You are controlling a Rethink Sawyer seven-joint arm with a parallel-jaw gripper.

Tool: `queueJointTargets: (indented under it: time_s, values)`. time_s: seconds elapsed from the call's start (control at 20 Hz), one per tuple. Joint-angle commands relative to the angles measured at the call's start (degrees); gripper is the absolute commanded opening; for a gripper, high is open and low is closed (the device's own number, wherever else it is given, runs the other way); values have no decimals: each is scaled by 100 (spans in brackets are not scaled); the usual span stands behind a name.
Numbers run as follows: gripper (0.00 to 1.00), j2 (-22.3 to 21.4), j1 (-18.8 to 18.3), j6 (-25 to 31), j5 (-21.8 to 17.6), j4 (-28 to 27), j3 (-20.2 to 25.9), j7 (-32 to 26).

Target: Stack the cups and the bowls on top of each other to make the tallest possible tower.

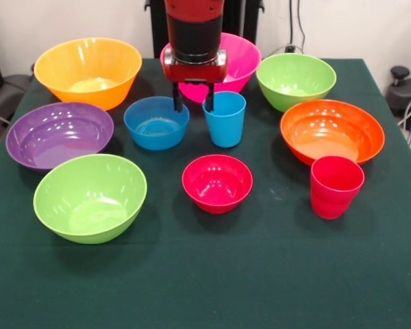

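The robot's gripper should next grab the blue bowl by its rim, as its open fingers are at the right edge of that bowl.
My gripper (193, 104) hangs open between the small blue bowl (156, 122) and the light blue cup (225, 120). Its right finger is at the cup's left rim; I cannot tell whether it touches. The pink bowl (241, 58) is behind the gripper, partly hidden. A small red bowl (217, 181) sits in the middle and the red-pink cup (335, 185) stands upright to its right. Large bowls ring them: yellow-orange (88, 68), purple (58, 133), lime green (89, 197), another lime green (296, 79), orange (332, 130). Every piece stands alone; no tower shows.
All pieces stand on a dark green tablecloth (205, 281), whose front part is bare. The robot's pedestal is at the far side. Cables and dark equipment (405, 92) lie past the table's right edge.
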Motion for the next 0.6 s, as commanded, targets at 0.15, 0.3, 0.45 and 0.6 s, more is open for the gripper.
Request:
queueJointTargets:
  time_s: [0.15, 0.3, 0.45, 0.6]
  values:
    - [100, 513, -121, -315, -675, -429, 549, -309]
    - [100, 642, -133, -416, -797, -447, 483, -215]
    - [100, 799, -81, -547, -932, -423, 310, -37]
    - [100, 920, -92, -728, -995, -404, 312, 84]
